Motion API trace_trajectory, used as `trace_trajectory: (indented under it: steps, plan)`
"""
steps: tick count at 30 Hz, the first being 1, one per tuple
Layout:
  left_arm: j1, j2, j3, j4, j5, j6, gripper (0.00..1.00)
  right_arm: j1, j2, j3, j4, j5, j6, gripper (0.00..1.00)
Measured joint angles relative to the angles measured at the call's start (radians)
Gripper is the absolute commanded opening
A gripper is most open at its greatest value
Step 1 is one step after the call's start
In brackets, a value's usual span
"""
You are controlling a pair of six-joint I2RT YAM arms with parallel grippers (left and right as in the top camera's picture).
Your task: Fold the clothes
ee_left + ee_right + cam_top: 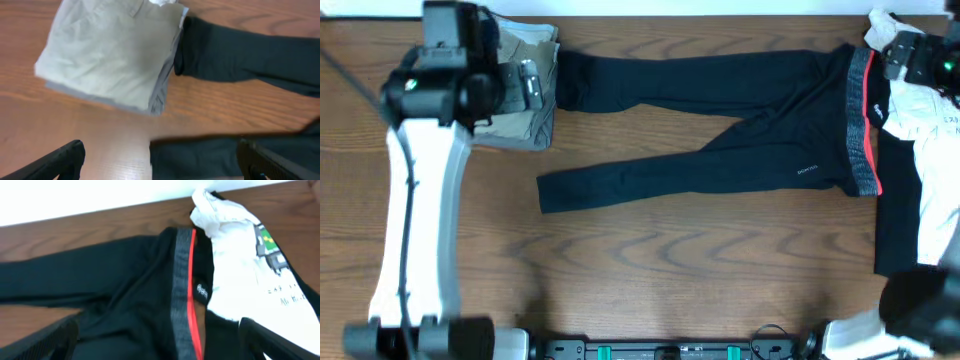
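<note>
My left gripper grips the black leggings (720,110) by the lower leg's cuff next, to fold that leg onto the upper one.
The black leggings (720,110) lie spread flat across the table, with the red-and-grey waistband (863,120) at the right and both legs pointing left. My left gripper (528,85) hovers open by the leg ends. In the left wrist view the lower leg's cuff (200,160) lies below, between the open fingers (165,165), and the upper cuff (200,45) lies farther off. My right gripper (895,55) hovers open over the waistband (184,295), its fingers (160,345) spread wide on either side. Neither gripper holds anything.
Folded khaki trousers (520,95) lie at the back left, touching the upper leg cuff; they also show in the left wrist view (110,55). A white printed T-shirt (935,150) lies on dark cloth at the right edge, next to the waistband, and shows in the right wrist view (240,270).
</note>
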Motion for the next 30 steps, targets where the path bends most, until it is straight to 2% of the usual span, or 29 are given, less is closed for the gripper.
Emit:
trace_trajectory:
  steps: [6, 10, 15, 20, 23, 25, 30]
  plan:
    - [0.0, -0.113, 0.007, -0.169, 0.018, -0.1, 0.98, 0.0, -0.087, 0.002, -0.296, -0.011, 0.068, 0.92]
    - [-0.009, -0.122, -0.09, -0.193, 0.023, -0.133, 0.98, 0.001, -0.082, -0.01, -0.424, -0.011, 0.074, 0.9]
    - [-0.013, -0.098, -0.361, -0.019, 0.034, -0.148, 0.98, 0.001, -0.079, -0.029, -0.485, -0.002, 0.067, 0.9]
    - [-0.013, -0.076, -0.559, 0.124, 0.037, -0.155, 1.0, 0.001, -0.079, -0.068, -0.483, 0.031, 0.066, 0.9]
    - [-0.013, -0.061, -0.65, 0.235, 0.037, -0.156, 0.92, 0.001, -0.079, -0.123, -0.444, 0.04, 0.067, 0.89]
    - [-0.013, -0.049, -0.697, 0.304, 0.048, -0.159, 0.88, 0.001, -0.079, -0.169, -0.411, 0.042, 0.067, 0.85]
    - [-0.013, -0.002, -0.756, 0.388, 0.076, -0.159, 0.79, 0.001, -0.078, -0.273, -0.336, 0.045, 0.068, 0.82]
